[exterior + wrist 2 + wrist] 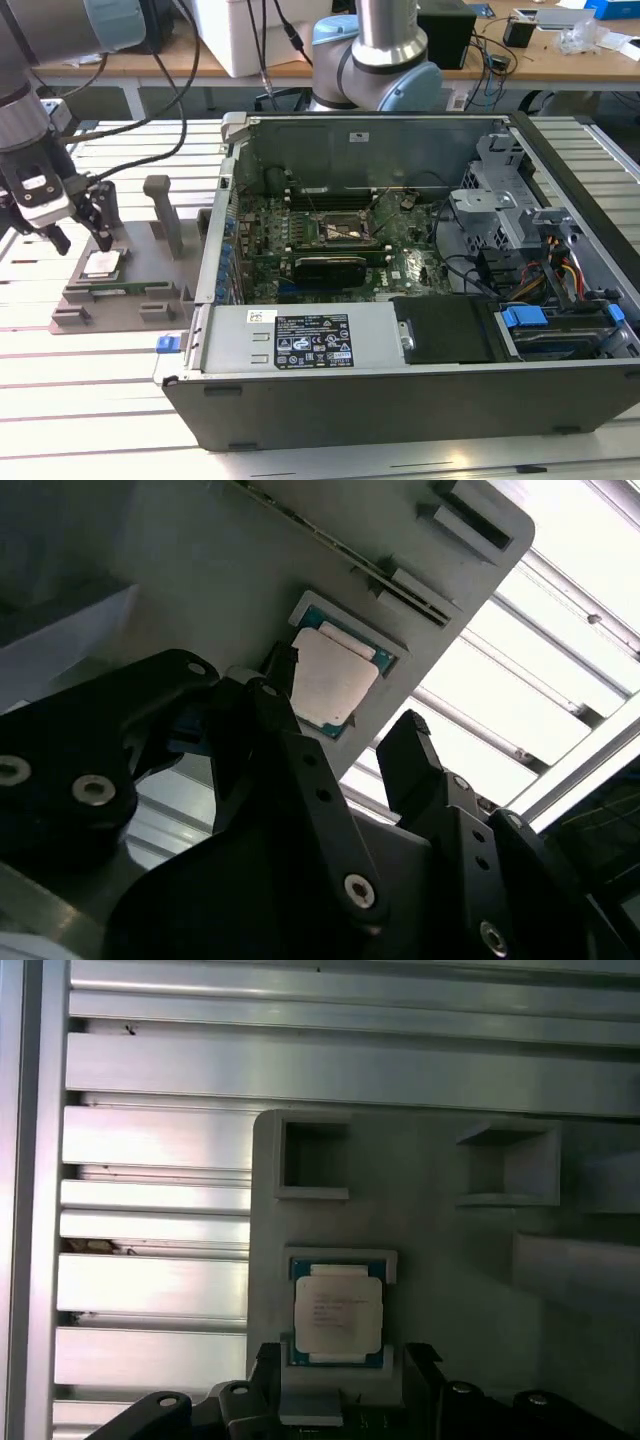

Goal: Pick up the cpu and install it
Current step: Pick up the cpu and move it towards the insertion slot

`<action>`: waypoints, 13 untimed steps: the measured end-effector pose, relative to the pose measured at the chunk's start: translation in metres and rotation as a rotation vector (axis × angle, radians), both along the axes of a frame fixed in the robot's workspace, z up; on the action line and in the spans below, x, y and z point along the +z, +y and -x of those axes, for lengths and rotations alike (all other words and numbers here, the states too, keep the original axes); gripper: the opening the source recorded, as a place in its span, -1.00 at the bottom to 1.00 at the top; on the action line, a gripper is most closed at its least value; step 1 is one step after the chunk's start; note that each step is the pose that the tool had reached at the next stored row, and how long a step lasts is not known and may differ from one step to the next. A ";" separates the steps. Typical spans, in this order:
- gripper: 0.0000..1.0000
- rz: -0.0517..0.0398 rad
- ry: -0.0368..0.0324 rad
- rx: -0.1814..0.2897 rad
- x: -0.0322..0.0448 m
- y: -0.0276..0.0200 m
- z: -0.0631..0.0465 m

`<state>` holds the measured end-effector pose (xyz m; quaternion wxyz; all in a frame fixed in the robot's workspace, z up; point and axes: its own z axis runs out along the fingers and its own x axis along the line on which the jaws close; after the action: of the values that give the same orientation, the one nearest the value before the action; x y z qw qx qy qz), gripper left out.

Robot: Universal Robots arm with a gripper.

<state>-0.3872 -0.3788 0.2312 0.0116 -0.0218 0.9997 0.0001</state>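
Next, my gripper grabs the cpu's exposed side edges to install the cpu (102,264), since the holder's raised sides hug both ends of the cpu.
The cpu (102,264), a small square chip with a pale metal top, lies flat in a recess of the grey holder block (125,300) at the exterior view's left, outside the computer case. My gripper (82,243) hangs just above it, open, with a black finger on either side and nothing between them. In both wrist views the blue-edged cpu (337,1310) (330,680) sits in its grey seat just beyond the fingertips (267,1360) (408,742). The silver-framed motherboard socket (345,230) lies inside the open case, far from the gripper.
The open grey computer case (400,390) takes up the middle and the exterior view's right, with cables and blue drive latches (523,318) inside. A grey upright post (165,210) rises from the holder block near the case wall. The table is slatted aluminium (90,400).
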 end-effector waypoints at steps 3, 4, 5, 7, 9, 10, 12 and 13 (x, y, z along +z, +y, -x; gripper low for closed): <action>0.20 0.0001 0.0002 0.003 -0.0061 0.0009 0.000; 0.20 0.0000 0.0001 0.003 -0.0078 0.0013 0.000; 0.20 0.0000 0.0000 0.004 -0.0104 0.0020 0.000; 0.20 0.0000 0.0000 0.006 -0.0156 0.0033 0.000; 0.20 0.0000 0.0000 0.007 -0.0199 0.0049 0.000; 0.20 0.0001 0.0001 0.008 -0.0221 0.0058 0.000; 0.20 -0.0006 0.0000 0.010 -0.0251 0.0070 0.000; 0.20 -0.0010 0.0001 0.011 -0.0265 0.0075 0.000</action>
<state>-0.3872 -0.3714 0.2048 0.0116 -0.0275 0.9996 0.0007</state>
